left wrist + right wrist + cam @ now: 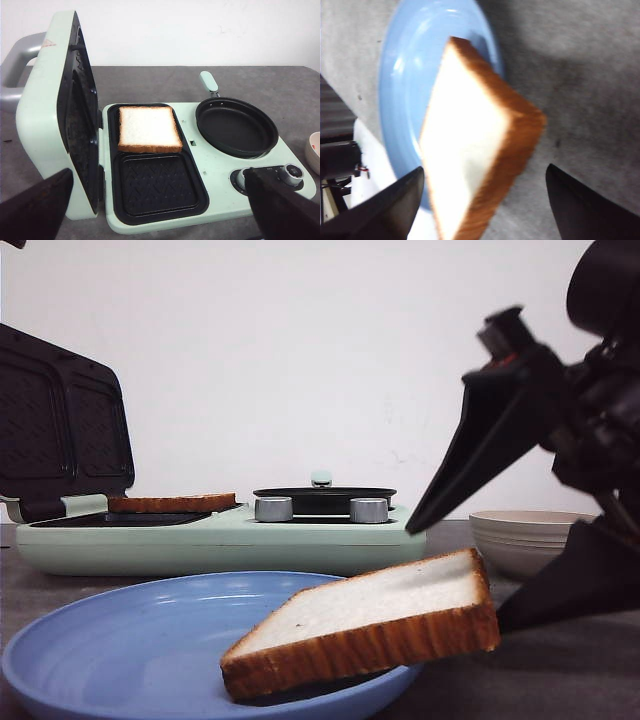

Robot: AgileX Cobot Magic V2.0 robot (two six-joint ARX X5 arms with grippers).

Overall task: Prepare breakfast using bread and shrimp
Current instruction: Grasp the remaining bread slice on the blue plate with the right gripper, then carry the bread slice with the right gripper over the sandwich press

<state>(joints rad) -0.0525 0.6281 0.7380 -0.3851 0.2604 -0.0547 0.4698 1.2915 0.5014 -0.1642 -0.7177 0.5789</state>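
Observation:
My right gripper should close on the slice's raised end now, because its fingers are on both sides of that end, past the plate.
One bread slice lies tilted on the right side of the blue plate, its right end raised past the rim. My right gripper is open, with one finger above and one below that raised end. In the right wrist view the slice sits between the wide-apart jaws of the gripper. The other slice lies flat in the far compartment of the sandwich maker. My left gripper is open and empty above the maker's near edge. The shrimp are hidden inside the beige bowl.
The maker's lid stands open on its left side. A black pan sits on its right half, with knobs in front. The near grill compartment holds nothing. The bowl stands right of the maker.

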